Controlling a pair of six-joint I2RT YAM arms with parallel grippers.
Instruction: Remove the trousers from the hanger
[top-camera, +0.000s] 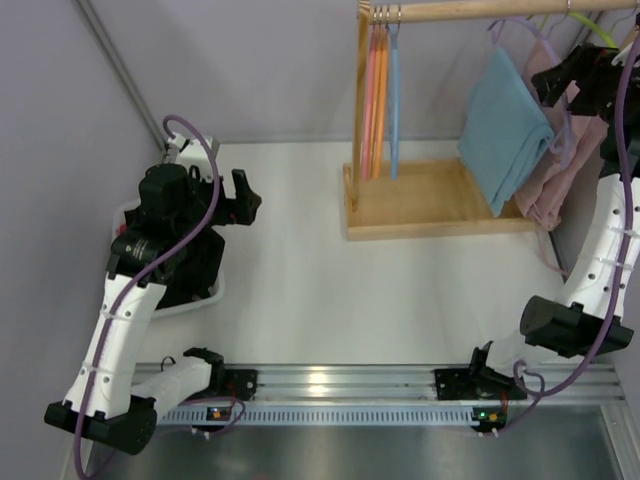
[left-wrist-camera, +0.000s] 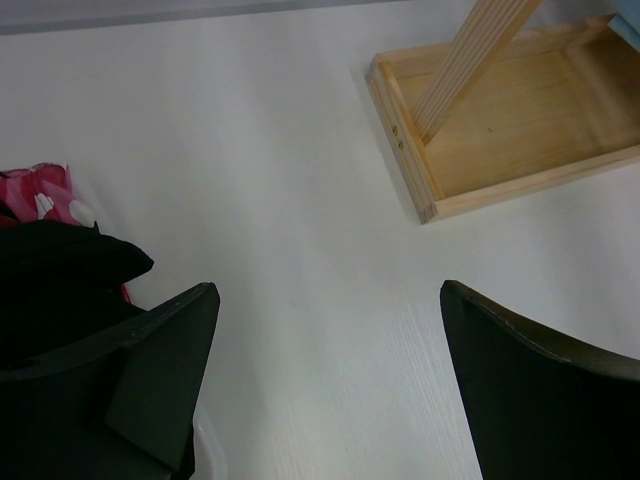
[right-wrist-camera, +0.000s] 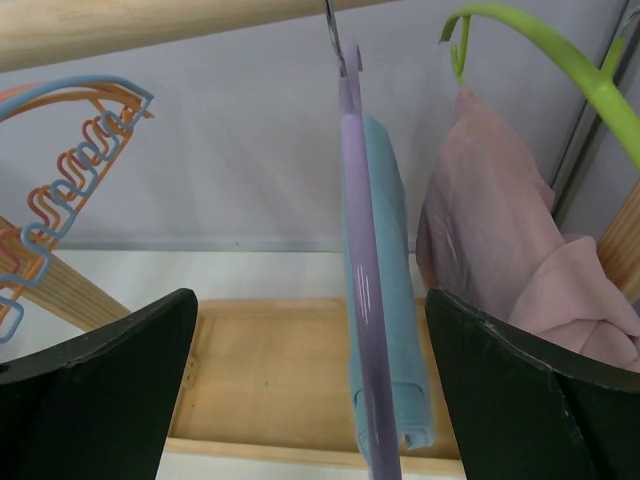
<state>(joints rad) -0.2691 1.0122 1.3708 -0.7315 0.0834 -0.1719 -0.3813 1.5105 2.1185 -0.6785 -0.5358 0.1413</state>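
The right gripper grabs the purple hanger by its near arm next, leaving the purple hanger's hook and the teal trousers (top-camera: 505, 130) free for removal.
Teal trousers (top-camera: 505, 130) hang folded over a purple hanger (top-camera: 522, 32) on the wooden rail (top-camera: 470, 10); they also show in the right wrist view (right-wrist-camera: 388, 290), behind the purple hanger (right-wrist-camera: 358, 260). Pink trousers (top-camera: 560, 170) hang on a green hanger (top-camera: 597, 30) to their right, also in the right wrist view (right-wrist-camera: 490, 240). My right gripper (top-camera: 556, 80) is raised beside the hangers, open and empty (right-wrist-camera: 310, 300), with the purple hanger between its jaws' line of sight, untouched. My left gripper (top-camera: 246, 198) is open and empty over the table (left-wrist-camera: 328, 290).
Empty orange and blue hangers (top-camera: 380, 100) hang at the rail's left end. The rack's wooden base tray (top-camera: 430, 200) sits on the table. A white bin (top-camera: 205, 292) with black and red cloth (left-wrist-camera: 45, 200) lies under the left arm.
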